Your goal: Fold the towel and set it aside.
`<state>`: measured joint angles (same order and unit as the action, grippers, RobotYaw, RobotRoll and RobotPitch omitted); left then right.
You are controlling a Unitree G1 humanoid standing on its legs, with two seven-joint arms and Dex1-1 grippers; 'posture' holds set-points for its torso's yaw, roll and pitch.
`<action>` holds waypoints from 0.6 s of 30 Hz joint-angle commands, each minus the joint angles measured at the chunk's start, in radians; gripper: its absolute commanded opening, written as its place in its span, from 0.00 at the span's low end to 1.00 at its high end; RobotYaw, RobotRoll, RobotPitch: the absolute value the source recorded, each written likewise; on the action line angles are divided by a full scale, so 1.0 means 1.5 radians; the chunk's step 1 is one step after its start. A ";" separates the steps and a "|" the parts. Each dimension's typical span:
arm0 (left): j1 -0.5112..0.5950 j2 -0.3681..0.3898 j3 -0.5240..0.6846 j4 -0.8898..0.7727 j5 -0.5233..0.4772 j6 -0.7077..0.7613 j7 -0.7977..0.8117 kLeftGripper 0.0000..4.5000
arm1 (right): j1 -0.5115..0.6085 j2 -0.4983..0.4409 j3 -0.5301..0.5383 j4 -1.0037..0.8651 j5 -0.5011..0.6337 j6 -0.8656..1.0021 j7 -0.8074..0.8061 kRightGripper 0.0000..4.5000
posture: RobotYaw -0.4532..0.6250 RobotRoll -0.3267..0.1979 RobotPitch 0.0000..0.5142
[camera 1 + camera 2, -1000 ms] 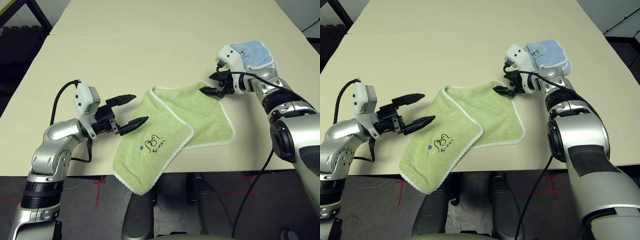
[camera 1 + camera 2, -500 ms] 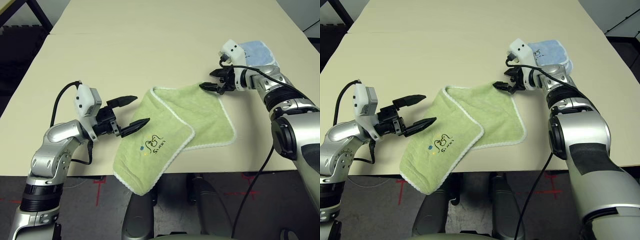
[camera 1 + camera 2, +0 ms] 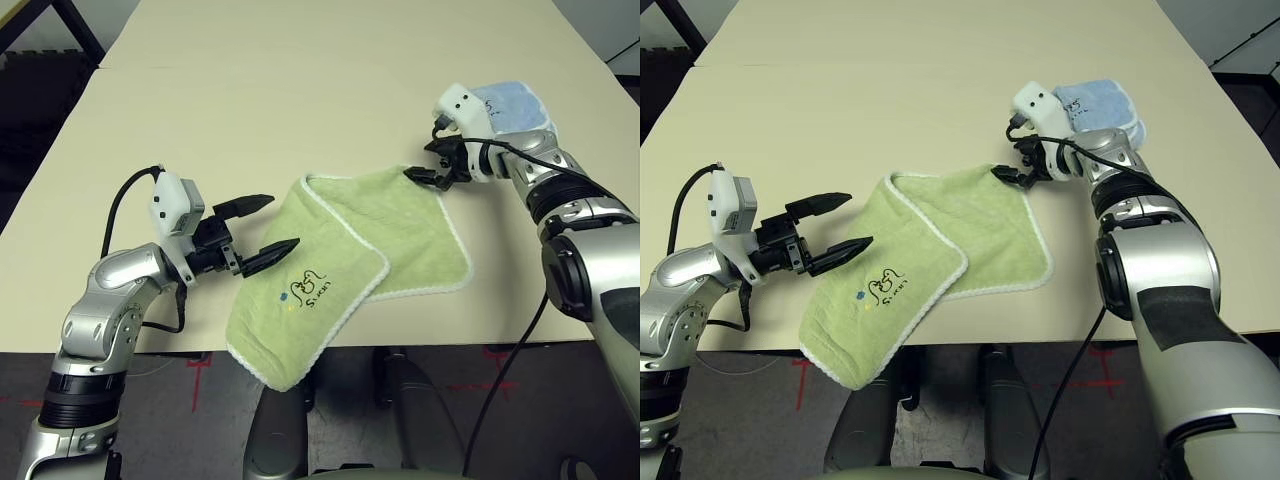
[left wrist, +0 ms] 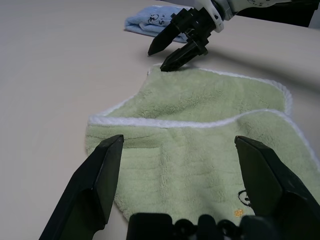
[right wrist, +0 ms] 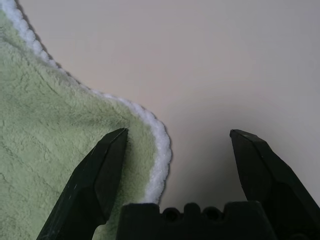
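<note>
The robot's right gripper will next grab the towel by its white-hemmed corner, which gives the fingers an edge, while the towel's body (image 3: 405, 225) lies doubled over itself, with one end past the near edge of the table.
The light green towel (image 3: 400, 235) lies half folded near the table's front edge, its logo (image 3: 305, 290) facing up and one corner hanging over the edge. My left gripper (image 3: 272, 224) is open just above the towel's left edge, and the towel (image 4: 200, 120) lies spread beyond its fingers. My right gripper (image 3: 418, 177) is open at the towel's far right corner. In the right wrist view the white-edged corner (image 5: 155, 150) lies between the spread fingers (image 5: 95, 175), low against the table. Nothing is gripped.
A small light blue folded cloth (image 3: 515, 108) lies on the table (image 3: 280, 90) just behind my right wrist. The beige table stretches far back and to the left. The front edge runs under the towel's hanging corner.
My right gripper has shifted slightly at the towel's far corner and turned a little at the wrist. My left gripper has edged a little nearer the towel. The towel has not moved.
</note>
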<state>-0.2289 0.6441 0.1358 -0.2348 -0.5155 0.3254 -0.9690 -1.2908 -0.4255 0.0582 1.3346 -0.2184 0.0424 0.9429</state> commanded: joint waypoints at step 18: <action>-0.006 0.001 -0.010 0.000 -0.003 -0.005 -0.010 1.00 | 0.002 -0.020 -0.037 -0.005 0.047 0.030 0.078 0.01 | 0.54 0.62 0.48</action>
<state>-0.2369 0.6442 0.1355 -0.2324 -0.5152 0.3247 -0.9704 -1.2904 -0.4436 0.0308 1.3249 -0.1840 0.0897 1.0213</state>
